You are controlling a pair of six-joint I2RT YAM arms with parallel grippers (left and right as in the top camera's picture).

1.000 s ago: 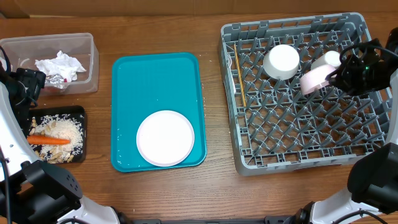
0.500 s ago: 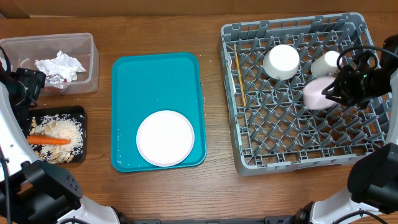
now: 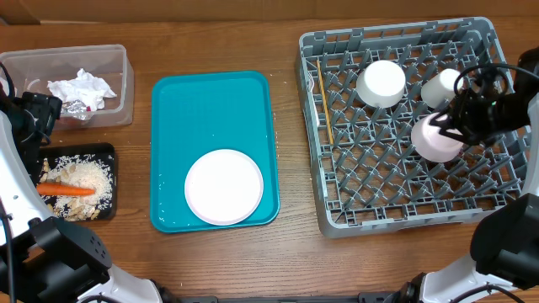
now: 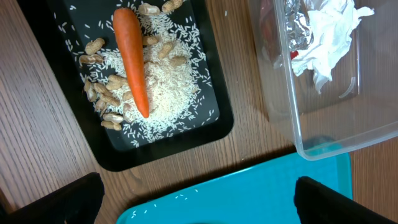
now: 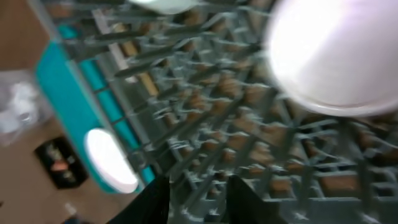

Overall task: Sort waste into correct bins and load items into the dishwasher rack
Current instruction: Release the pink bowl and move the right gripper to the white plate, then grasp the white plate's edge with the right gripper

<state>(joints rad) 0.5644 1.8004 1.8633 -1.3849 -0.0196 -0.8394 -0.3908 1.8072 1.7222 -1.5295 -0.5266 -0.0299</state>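
I should next grab the plate with my right gripper by its rim on the side facing the rack, so the plate's opposite edge stays free to slot between the rack's wires.
My right gripper hovers over the grey dishwasher rack, open, with nothing between its fingers. Just beside it a white bowl lies upside down on the pegs. A second bowl, a cup and a chopstick also sit in the rack. The plate rests on the teal tray. The left gripper is wide open and empty between the clear tub and black tray. Carrot and rice lie in the black tray; napkins and wrapper are in the tub.
Peanuts are scattered around the rice in the black tray. A few rice grains lie on the teal tray's near corner. Bare wooden table runs between the trays and the rack and along the front edge.
The right gripper carried the tilted bowl toward the front onto the rack pegs, turned it face down, and its jaws came apart off it. The left arm has not moved.
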